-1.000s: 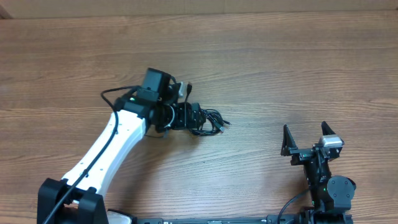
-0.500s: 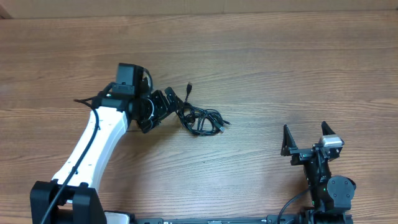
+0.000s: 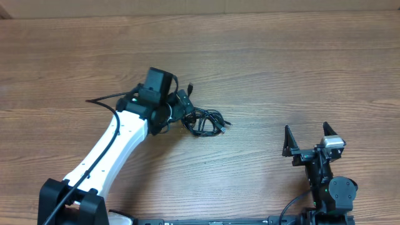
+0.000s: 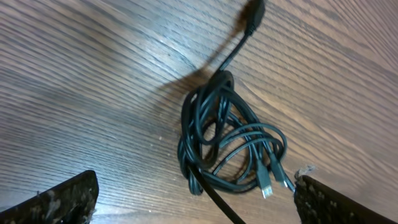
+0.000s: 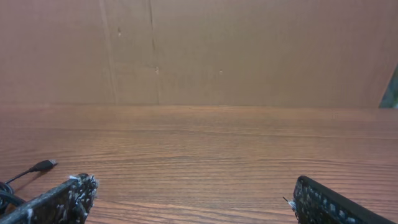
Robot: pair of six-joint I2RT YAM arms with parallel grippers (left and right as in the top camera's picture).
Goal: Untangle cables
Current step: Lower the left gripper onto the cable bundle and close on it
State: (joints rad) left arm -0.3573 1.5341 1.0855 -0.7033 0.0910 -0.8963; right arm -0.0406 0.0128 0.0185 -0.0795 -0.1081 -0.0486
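I should reach the cables with my left gripper and grab the knot's looped edge (image 3: pixel 190 122) (image 4: pixel 196 148). The plug ends then stay free for my right gripper to untangle.
The cables (image 3: pixel 207 122) lie as one small black knot of loops on the wooden table, with one plug end (image 3: pixel 190 87) sticking out toward the back. My left gripper (image 3: pixel 183 110) hovers open at the knot's left edge. In the left wrist view the cables (image 4: pixel 230 143) fill the middle. Their plugs (image 4: pixel 267 185) lie close to my right fingertip (image 4: pixel 348 202). One strand (image 4: pixel 217 202) runs down between the open left gripper (image 4: pixel 196 205) fingers, untouched by either. My right gripper (image 3: pixel 307 139) stands open and empty at the front right, far from the knot.
The wood-grain table (image 3: pixel 281 62) stretches around the knot. A brown cardboard wall (image 5: pixel 249 50) stands behind the table. In the right wrist view, past my open right gripper (image 5: pixel 196 205), a cable plug (image 5: pixel 42 166) shows at the far left.
My left arm swung left away from the knot, then came back right to its left edge, gripper open throughout. The knot and the right arm stayed put.
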